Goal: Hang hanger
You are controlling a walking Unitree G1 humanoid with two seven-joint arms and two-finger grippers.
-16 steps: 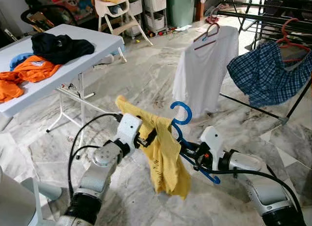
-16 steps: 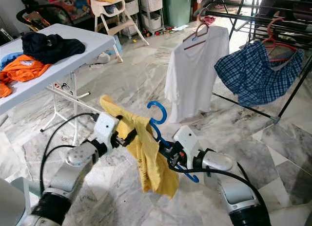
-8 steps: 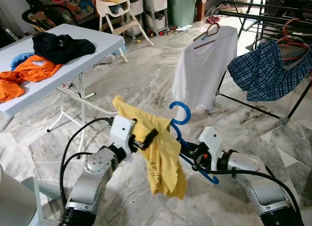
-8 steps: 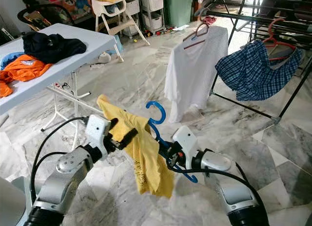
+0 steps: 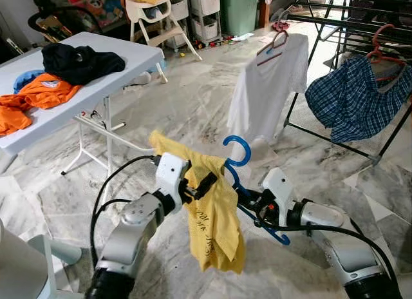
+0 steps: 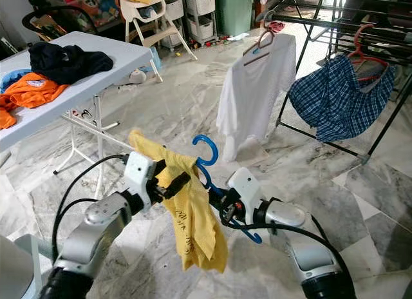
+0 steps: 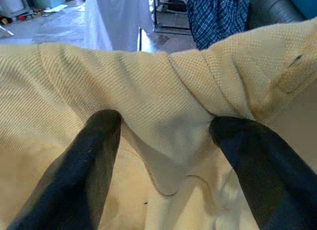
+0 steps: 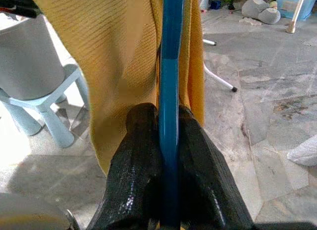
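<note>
The rest of the yellow shirt hangs down slack, so my left gripper should next grab the shirt by its bunched fold near the shirt's upper edge point(image 7: 167, 136).
A yellow shirt point(image 5: 215, 221) is draped over a blue hanger point(image 5: 239, 144) and hangs down in front of me. My right gripper point(image 5: 250, 200) is shut on the hanger's lower bar; in the right wrist view its fingers point(image 8: 143, 160) clamp the blue bar point(image 8: 169, 91). My left gripper point(image 5: 201, 183) is at the shirt's upper left edge. In the left wrist view its two fingers point(image 7: 84, 170) stand apart, open, with the yellow cloth point(image 7: 163, 116) bunched between their tips.
A black drying rack point(image 5: 360, 15) stands at the far right with a white shirt point(image 5: 267, 86) and a plaid shirt point(image 5: 357, 96) on hangers. A white folding table point(image 5: 129, 54) on the left carries orange point(image 5: 38, 96) and dark point(image 5: 80, 60) clothes. A pale stool point(image 5: 38, 260) stands at the lower left.
The left gripper pulled away to the left, then came back to the shirt's edge. The shirt now hangs longer and lower. The right gripper kept its hold on the hanger.
</note>
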